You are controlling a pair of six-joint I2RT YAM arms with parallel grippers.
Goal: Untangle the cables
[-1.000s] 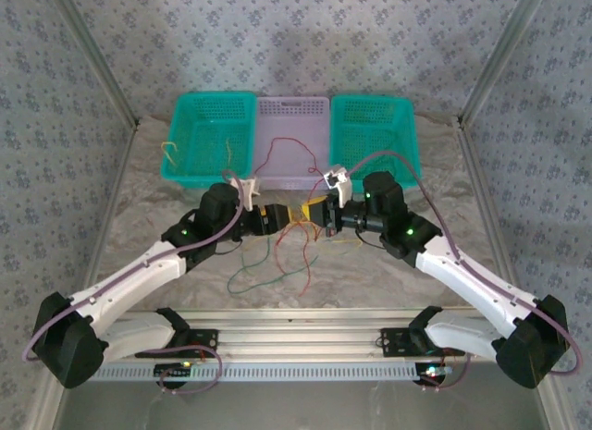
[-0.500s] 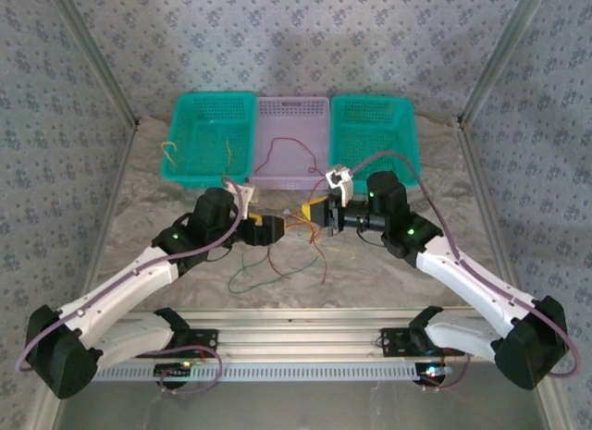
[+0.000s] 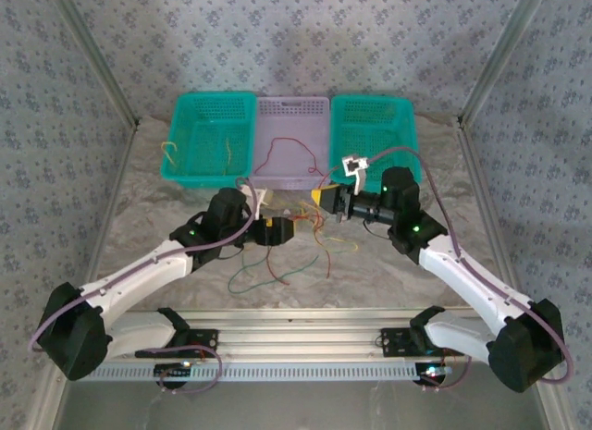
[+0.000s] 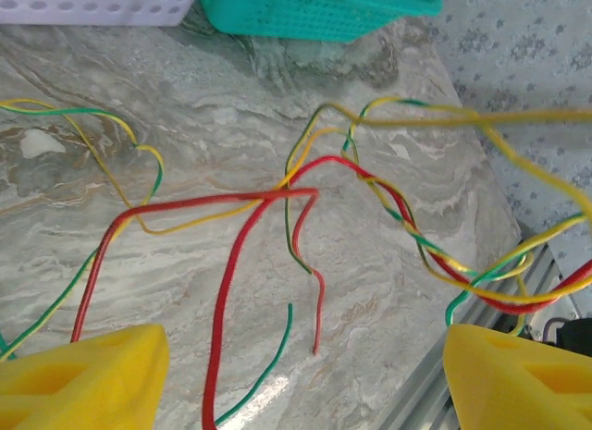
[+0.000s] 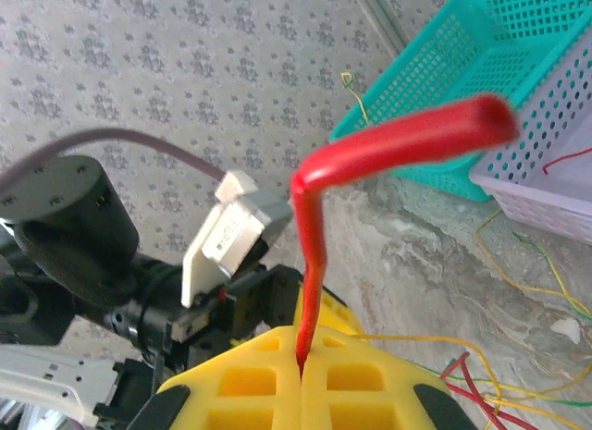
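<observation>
Next, the left gripper grabs the red cable by its part clear of the tangle, to untangle it from the other cables.
The cables (image 3: 314,234), thin red, green and yellow wires, hang in a loose tangle between my two grippers over the marble table. My left gripper (image 3: 280,229) stands open at the tangle's left. In the left wrist view its yellow fingers (image 4: 83,379) sit wide apart, and a red cable (image 4: 222,310) and a green cable (image 4: 264,374) lie on the table between them, not gripped. My right gripper (image 3: 326,198) is shut on a red cable (image 5: 313,245), which rises from between its yellow pads (image 5: 370,393) and bends to the right.
Three baskets stand in a row at the back: a teal one (image 3: 190,166) holding yellow wires, a lilac one (image 3: 294,106) holding a red wire, and another teal one (image 3: 375,162). A green wire (image 3: 254,280) trails toward the front rail (image 3: 296,312).
The grippers, close together a second ago, have drawn apart. The right one has moved back and right with its red cable. The left one sits a little nearer the front.
</observation>
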